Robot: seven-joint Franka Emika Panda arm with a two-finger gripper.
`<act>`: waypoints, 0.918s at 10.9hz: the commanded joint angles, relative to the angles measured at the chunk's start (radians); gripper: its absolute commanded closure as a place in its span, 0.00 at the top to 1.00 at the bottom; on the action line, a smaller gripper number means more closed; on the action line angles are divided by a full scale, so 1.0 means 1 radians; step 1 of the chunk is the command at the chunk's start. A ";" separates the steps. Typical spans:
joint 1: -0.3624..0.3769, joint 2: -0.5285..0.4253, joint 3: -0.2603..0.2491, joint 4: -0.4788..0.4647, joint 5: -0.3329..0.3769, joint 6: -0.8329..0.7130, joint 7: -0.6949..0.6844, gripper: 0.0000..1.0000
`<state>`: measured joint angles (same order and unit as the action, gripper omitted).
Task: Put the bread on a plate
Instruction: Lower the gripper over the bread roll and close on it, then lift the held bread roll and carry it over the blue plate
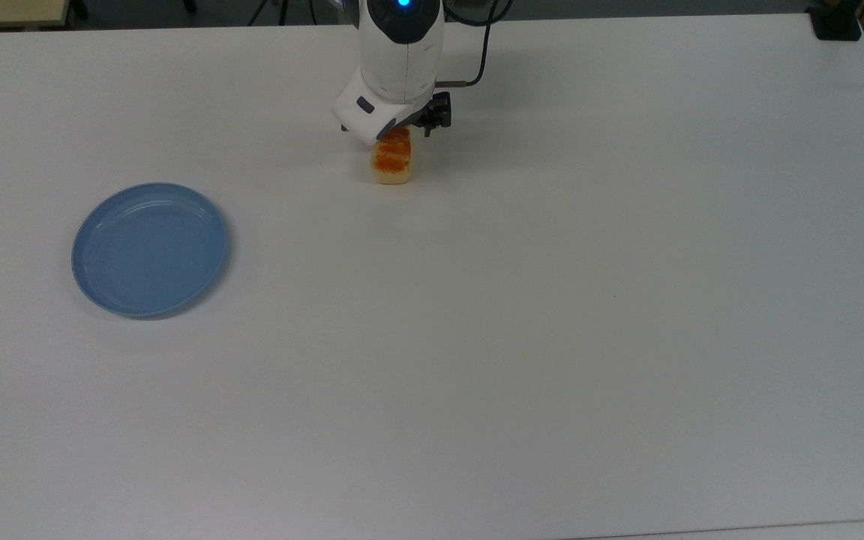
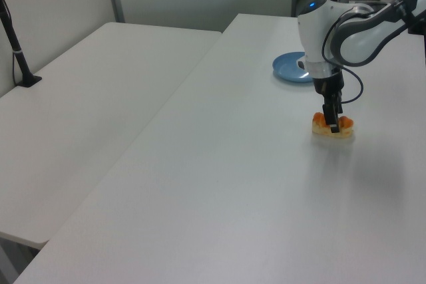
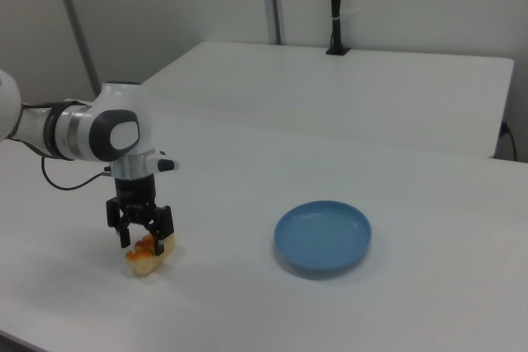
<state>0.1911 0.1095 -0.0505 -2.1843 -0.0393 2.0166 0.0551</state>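
I will next grab the bread with my gripper by its middle (image 2: 342,132), so that I can put it on the blue plate (image 2: 288,68).
The bread (image 1: 392,162), a small loaf with an orange-brown top and pale sides, lies on the white table near the top view's upper middle. My gripper (image 1: 387,135) is lowered over its far end, open, with one finger on each side of the loaf (image 3: 147,260). In the right view the gripper (image 3: 144,241) straddles the bread's top. The arm's white wrist hides the loaf's far end in the top view. The light-blue plate (image 1: 149,249) sits bare far off toward the top view's left, also seen as the plate (image 2: 289,68) behind the arm and the plate (image 3: 322,237).
A second white table (image 2: 86,98) adjoins this one, carrying a black post (image 2: 16,51). A black clamp base (image 1: 835,22) sits at the table's corner in the top view's upper right. Wide bare tabletop (image 1: 477,337) lies between bread and plate.
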 commanded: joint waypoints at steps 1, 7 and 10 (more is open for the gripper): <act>0.019 0.028 -0.009 -0.011 -0.025 0.057 0.061 0.64; 0.014 -0.033 -0.139 0.304 -0.021 -0.230 -0.015 0.24; -0.039 0.040 -0.262 0.469 0.019 -0.248 -0.093 0.25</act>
<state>0.1852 0.0664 -0.2532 -1.8114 -0.0455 1.7808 0.0093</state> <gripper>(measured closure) 0.753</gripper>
